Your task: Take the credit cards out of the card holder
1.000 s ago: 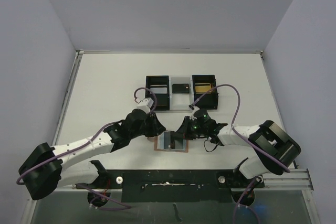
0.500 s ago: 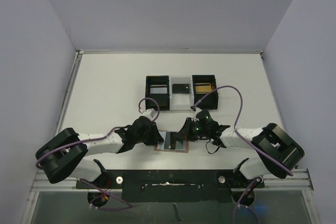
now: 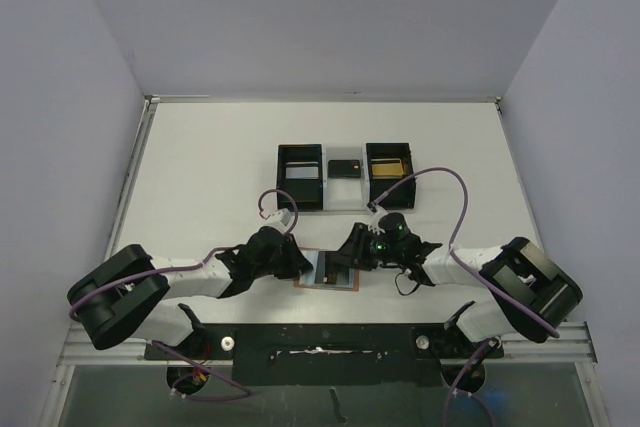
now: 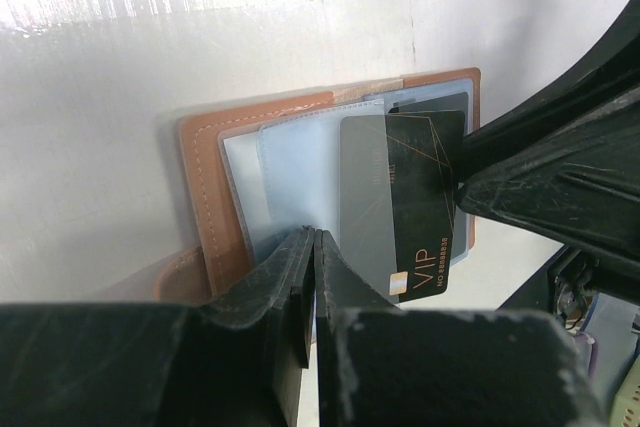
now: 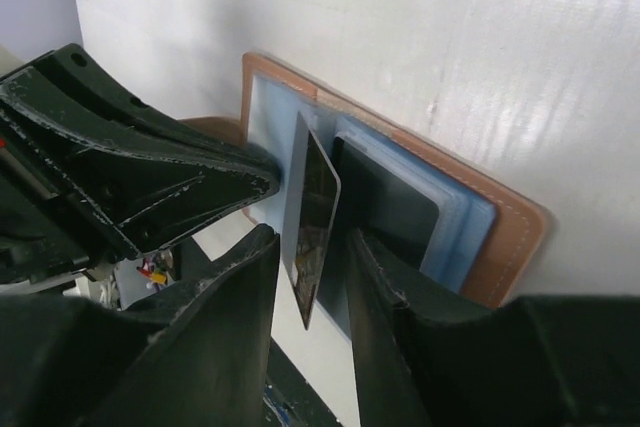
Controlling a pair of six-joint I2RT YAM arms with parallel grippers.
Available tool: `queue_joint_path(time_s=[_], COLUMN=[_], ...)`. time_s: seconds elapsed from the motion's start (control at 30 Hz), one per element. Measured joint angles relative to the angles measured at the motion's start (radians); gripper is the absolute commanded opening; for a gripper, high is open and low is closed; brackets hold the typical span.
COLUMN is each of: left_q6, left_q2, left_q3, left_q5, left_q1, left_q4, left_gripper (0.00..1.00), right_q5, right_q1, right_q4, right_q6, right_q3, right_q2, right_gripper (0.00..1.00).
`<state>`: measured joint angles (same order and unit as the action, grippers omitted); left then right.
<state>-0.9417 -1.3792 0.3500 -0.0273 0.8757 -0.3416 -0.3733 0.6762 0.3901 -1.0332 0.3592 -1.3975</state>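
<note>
My right gripper should move about 2 cm to the left, toward the VIP card's black side, before closing on the card, since its fingers are still open on either side of the card, not yet gripping it.
The tan card holder (image 3: 318, 272) lies open on the table near the front, blue lining up. It also shows in the left wrist view (image 4: 205, 187) and the right wrist view (image 5: 510, 217). A black card with gold lines and "VIP" (image 4: 425, 197) stands tilted out of a pocket (image 5: 318, 202). My right gripper (image 3: 350, 255) is open, with one finger on each side of that card (image 5: 310, 247) and a gap to both. Another dark card (image 5: 390, 207) sits in a blue pocket. My left gripper (image 3: 298, 263) is shut, its tips (image 4: 314, 235) on the holder's left half.
A black three-compartment tray (image 3: 280, 162) stands behind the holder. It holds a silver-grey card (image 3: 302, 171) on the left, a black card (image 3: 344, 167) in the white middle and a gold card (image 3: 387, 162) on the right. Purple cables loop above both wrists.
My left gripper has come down and toward the front, onto the holder's left half. My right gripper has stayed at the upright card, shifting only slightly.
</note>
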Motion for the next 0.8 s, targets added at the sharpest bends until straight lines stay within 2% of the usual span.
queue_joint_path(time_s=[0.27,0.37,0.5,0.6,0.7,0.8], left_q6=[-0.006,-0.013,-0.016,-0.016,-0.015,-0.015], left_q2=[-0.027,-0.028,-0.026,-0.025,-0.025,-0.024], left_q3=[-0.004,-0.007,-0.016,-0.015,-0.015,-0.015], left_q5=[-0.004,-0.003,0.005,0.012,0.015,0.014], left_q1=[0.0,0.0,0.002,0.003,0.006,0.006], left_q4=[-0.049,-0.057,-0.068,-0.066,-0.067,-0.068], left_gripper=[0.03,0.03,0.03,0.03,0.03,0.03], right_q5=[-0.004,0.003,0.018,0.023,0.029,0.049], right_q1=[0.066,0.067,0.067,0.067,0.067,0.077], right_q4=[0.11,0.14,0.15,0.148,0.14,0.132], right_q6=[-0.054,-0.076,-0.09,-0.093,-0.093,-0.105], right_q3=[-0.011,-0.022,-0.031,-0.032,-0.032,-0.032], right_q2=[-0.065,-0.071,-0.07,-0.066,-0.064,-0.065], right_gripper=[0.25,0.14,0.1,0.1,0.16,0.16])
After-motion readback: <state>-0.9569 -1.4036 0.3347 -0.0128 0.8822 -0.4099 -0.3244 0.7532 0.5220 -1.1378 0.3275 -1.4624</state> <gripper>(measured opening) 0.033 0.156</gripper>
